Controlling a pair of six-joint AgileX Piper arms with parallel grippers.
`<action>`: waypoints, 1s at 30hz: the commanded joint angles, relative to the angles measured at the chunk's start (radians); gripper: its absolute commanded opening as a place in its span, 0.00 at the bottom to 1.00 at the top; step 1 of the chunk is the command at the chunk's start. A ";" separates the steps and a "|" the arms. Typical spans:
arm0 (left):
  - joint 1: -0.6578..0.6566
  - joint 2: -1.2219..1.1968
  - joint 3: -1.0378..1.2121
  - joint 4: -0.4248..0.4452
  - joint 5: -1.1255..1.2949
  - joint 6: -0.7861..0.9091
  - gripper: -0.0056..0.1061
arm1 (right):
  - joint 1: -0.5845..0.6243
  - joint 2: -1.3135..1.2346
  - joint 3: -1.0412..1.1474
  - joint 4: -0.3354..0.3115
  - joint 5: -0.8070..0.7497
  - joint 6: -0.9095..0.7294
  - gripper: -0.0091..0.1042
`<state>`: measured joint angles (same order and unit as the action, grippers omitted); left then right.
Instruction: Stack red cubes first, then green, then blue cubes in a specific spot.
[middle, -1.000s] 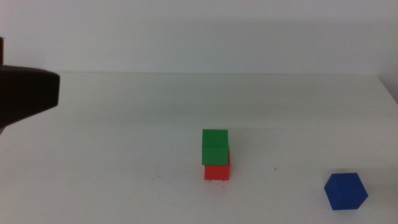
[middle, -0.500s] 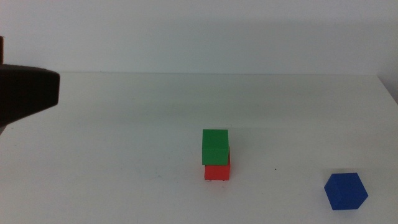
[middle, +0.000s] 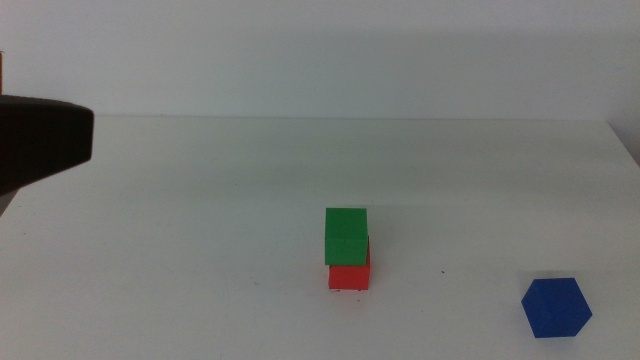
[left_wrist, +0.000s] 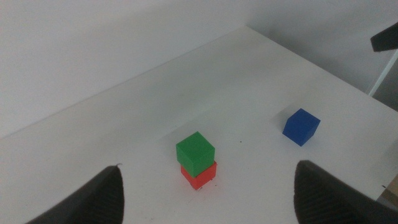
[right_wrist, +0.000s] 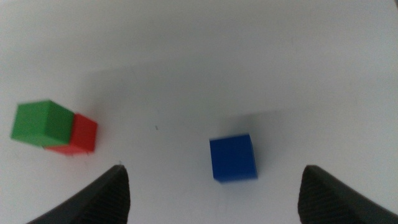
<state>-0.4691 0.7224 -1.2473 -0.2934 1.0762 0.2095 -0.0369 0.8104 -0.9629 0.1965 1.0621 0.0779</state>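
The stack on the green cube (middle: 346, 236) needs to be completed, so my right gripper should next grab the blue cube (middle: 556, 307) by its opposite sides.
A green cube (middle: 346, 236) rests on a red cube (middle: 350, 276) near the table's middle, sitting slightly askew. Both show in the left wrist view, green cube (left_wrist: 195, 151) over red cube (left_wrist: 199, 175), and in the right wrist view, green cube (right_wrist: 42, 123) and red cube (right_wrist: 78, 135). A blue cube (middle: 556, 307) lies alone at the front right, also seen as blue cube (left_wrist: 301, 126) and blue cube (right_wrist: 233, 157). My left gripper (left_wrist: 208, 186) hovers open, off to the left of the stack. My right gripper (right_wrist: 214, 186) is open above the blue cube. The spot is hidden under the stack.
A dark part of the left arm (middle: 40, 145) juts in at the left edge of the middle view. The white table's (middle: 200, 200) right edge (middle: 625, 150) runs well to the right of the blue cube. A dark piece (left_wrist: 387, 38) shows at the corner of the left wrist view.
The dark left arm part has shifted very slightly up and left. The cubes have not moved.
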 joint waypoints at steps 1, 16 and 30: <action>0.002 -0.001 -0.001 0.008 -0.012 0.001 0.88 | -0.004 0.035 -0.009 -0.001 0.030 -0.034 0.90; 0.002 -0.001 -0.001 0.007 -0.020 -0.001 0.88 | 0.129 0.467 0.056 -0.181 -0.094 0.017 0.90; 0.002 -0.001 -0.001 0.007 -0.020 0.001 0.88 | 0.268 0.729 0.054 -0.295 -0.232 0.115 0.90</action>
<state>-0.4691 0.7224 -1.2473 -0.2855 1.0703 0.2095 0.2283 1.5194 -0.9088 -0.0790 0.8463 0.1884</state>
